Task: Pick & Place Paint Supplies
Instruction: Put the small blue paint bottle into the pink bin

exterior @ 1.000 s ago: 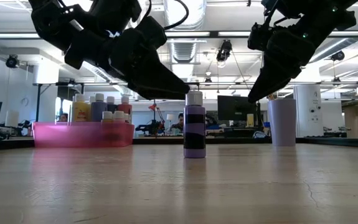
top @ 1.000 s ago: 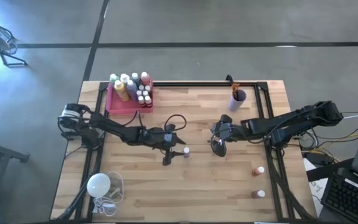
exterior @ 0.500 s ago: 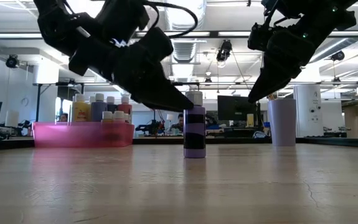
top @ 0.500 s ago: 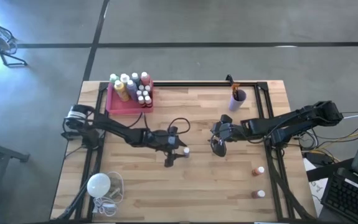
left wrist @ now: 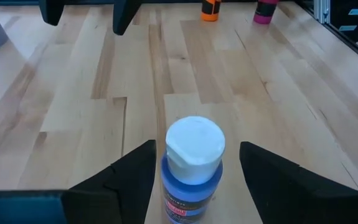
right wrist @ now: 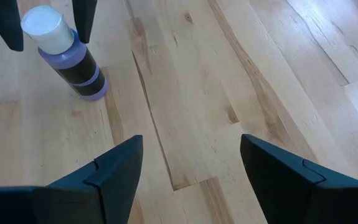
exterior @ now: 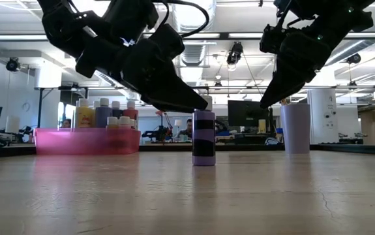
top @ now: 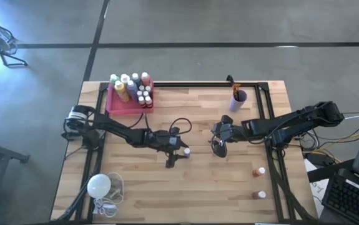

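The bottle is ready for my left gripper to close on. The gripper's fingers are beside the white cap (left wrist: 195, 148) above the blue collar (left wrist: 192, 185).
A purple paint bottle (exterior: 204, 138) with a white cap (left wrist: 195, 144) stands upright on the table's middle (top: 186, 151). My left gripper (left wrist: 197, 147) is open and reaches in from the left. Its fingers stand on either side of the bottle's cap and neck, with narrow gaps showing. In the low view the left gripper (exterior: 186, 99) hides the cap. My right gripper (top: 218, 149) hangs open above the wood to the bottle's right (right wrist: 191, 140) and holds nothing. A pink tray (top: 124, 104) at the far left holds several bottles.
A purple cup (top: 239, 99) with dark brushes stands near the far edge. Two small reddish bottles (top: 258, 170) (top: 259, 195) stand near the right edge. A white bulb with a cord (top: 99, 185) lies at the near left corner. Bare wood lies between the bottle and the near edge.
My left gripper has moved right toward the purple bottle and dropped a little, so its open fingers now stand around the cap, which showed free beside them before. The bottle has stayed in place.
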You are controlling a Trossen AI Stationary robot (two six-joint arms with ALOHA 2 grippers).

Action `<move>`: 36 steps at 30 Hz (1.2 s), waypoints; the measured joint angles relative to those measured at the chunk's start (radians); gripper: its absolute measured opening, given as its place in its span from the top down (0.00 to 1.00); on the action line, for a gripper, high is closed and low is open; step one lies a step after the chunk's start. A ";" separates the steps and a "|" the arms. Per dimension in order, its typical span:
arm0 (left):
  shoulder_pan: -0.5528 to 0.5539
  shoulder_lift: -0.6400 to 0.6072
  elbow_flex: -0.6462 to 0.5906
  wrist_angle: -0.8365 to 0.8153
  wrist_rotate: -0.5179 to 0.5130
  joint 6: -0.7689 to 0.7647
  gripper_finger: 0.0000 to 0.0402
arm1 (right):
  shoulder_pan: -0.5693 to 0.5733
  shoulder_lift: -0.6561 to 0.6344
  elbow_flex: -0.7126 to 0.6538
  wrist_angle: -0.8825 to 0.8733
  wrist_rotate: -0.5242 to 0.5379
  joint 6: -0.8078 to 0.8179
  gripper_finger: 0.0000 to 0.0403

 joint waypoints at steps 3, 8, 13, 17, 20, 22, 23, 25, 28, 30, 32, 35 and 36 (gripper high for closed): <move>0.000 0.000 0.000 0.000 0.000 0.000 0.42 | 0.000 0.000 0.000 0.000 0.000 0.000 0.33; 0.000 0.000 0.000 0.000 0.000 0.001 0.47 | 0.000 0.000 0.000 0.000 0.002 0.000 0.32; 0.000 0.000 0.000 0.001 -0.001 0.001 0.54 | 0.000 0.000 0.000 0.000 0.002 0.000 0.35; 0.000 0.000 0.000 0.009 -0.001 0.001 0.59 | 0.000 0.000 0.000 0.000 0.002 0.000 0.39; 0.000 0.000 0.000 0.013 -0.001 0.001 0.63 | 0.000 0.000 0.000 0.001 0.002 0.000 0.42; 0.000 0.000 0.000 0.014 -0.002 0.001 0.65 | 0.000 0.000 0.000 0.000 0.002 0.000 0.43; 0.000 0.000 0.000 0.014 -0.002 0.002 0.66 | 0.000 0.000 0.000 0.000 0.002 0.000 0.44; 0.000 0.000 0.000 0.014 -0.002 0.001 0.68 | 0.000 0.000 0.000 0.000 0.002 0.000 0.45; 0.000 0.000 0.000 0.015 -0.002 0.001 0.69 | 0.000 0.000 0.000 0.000 0.002 0.000 0.46; 0.000 0.000 0.000 0.015 -0.002 0.001 0.69 | 0.000 0.000 0.000 0.000 0.002 0.000 0.47; 0.000 -0.002 0.000 0.007 -0.002 0.000 0.68 | 0.000 0.000 0.000 0.000 0.002 0.000 0.48; 0.000 -0.028 0.000 -0.045 -0.002 -0.004 0.69 | 0.000 0.000 -0.003 0.001 0.002 0.000 0.49; 0.000 -0.041 0.000 -0.065 -0.003 -0.005 0.69 | 0.000 0.000 -0.005 0.001 0.001 0.000 0.49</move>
